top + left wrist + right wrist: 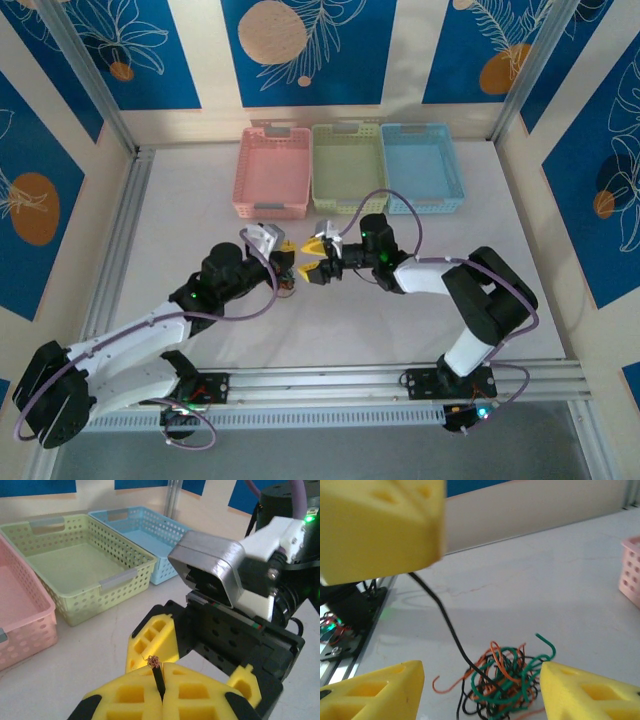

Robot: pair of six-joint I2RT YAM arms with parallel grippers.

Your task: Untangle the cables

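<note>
My right gripper is going to grab the black cable next by its tight part below my left gripper, to pull the cable out of the heap.
The cables (507, 680) lie in one knotted heap of thin black, orange and green wires on the white table (560, 580). One black cable (445, 617) rises taut out of the heap to my left gripper (162, 677). That gripper is shut on the cable's end, whose frayed copper tip (153, 661) pokes out between the yellow pads. My right gripper (482, 692) is open and hangs low over the heap, one yellow finger (375, 692) on each side of it. From above, both grippers, left (286, 250) and right (312, 259), meet at mid-table over the tangle (287, 281).
Three baskets stand in a row behind the grippers: pink (272, 172), green (348, 168) and blue (422, 165). A metal rail (330, 385) runs along the near edge by the arm bases. The right arm's camera housing (210, 565) looms close to the left gripper.
</note>
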